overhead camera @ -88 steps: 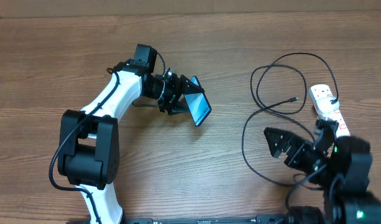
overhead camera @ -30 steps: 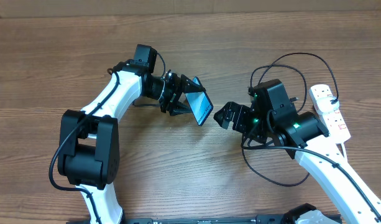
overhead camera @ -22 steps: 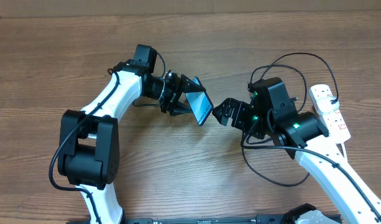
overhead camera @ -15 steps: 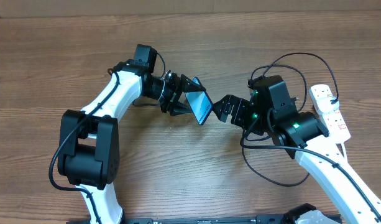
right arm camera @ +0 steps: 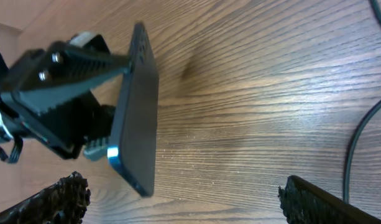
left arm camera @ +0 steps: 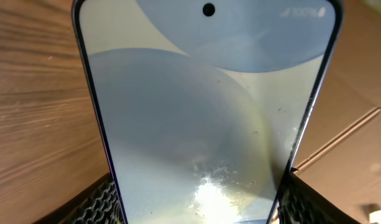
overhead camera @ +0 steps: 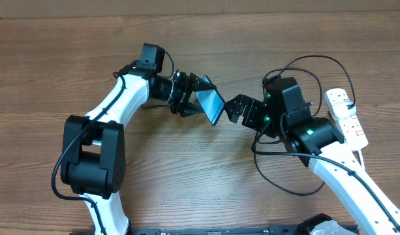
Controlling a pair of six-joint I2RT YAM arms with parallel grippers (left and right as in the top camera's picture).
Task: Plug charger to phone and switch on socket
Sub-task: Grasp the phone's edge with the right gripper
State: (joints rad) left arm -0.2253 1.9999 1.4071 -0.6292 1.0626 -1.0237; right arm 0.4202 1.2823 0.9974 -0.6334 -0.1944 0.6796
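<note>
I will grab the phone's loose end [overhead camera: 216, 114] [right arm camera: 134, 163] across screen and back with my right gripper next. Then my left gripper can take a new grip for plugging.
My left gripper [overhead camera: 200, 99] is shut on the phone [overhead camera: 211, 106] and holds it tilted above the table. In the left wrist view the lit screen [left arm camera: 202, 106] fills the frame between my fingertips [left arm camera: 102, 200]. My right gripper [overhead camera: 231, 111] is open and empty, right next to the phone's lower right end. In the right wrist view the phone [right arm camera: 139, 118] shows edge-on ahead of the wide-open right gripper [right arm camera: 190, 205]. The charger [overhead camera: 315, 57] lies in loose black loops at the right; its small tip shows just past the right arm's edge. The white socket [overhead camera: 341, 104] lies at the far right.
The charger cable [right arm camera: 363, 134] runs along the right edge of the right wrist view. The right arm [overhead camera: 317, 140] lies over the cable loops. A cardboard box [left arm camera: 358, 143] shows behind the phone in the left wrist view.
My right arm has swung in from the lower right, and its open gripper has closed in on the phone. My left gripper has shifted the phone slightly up.
</note>
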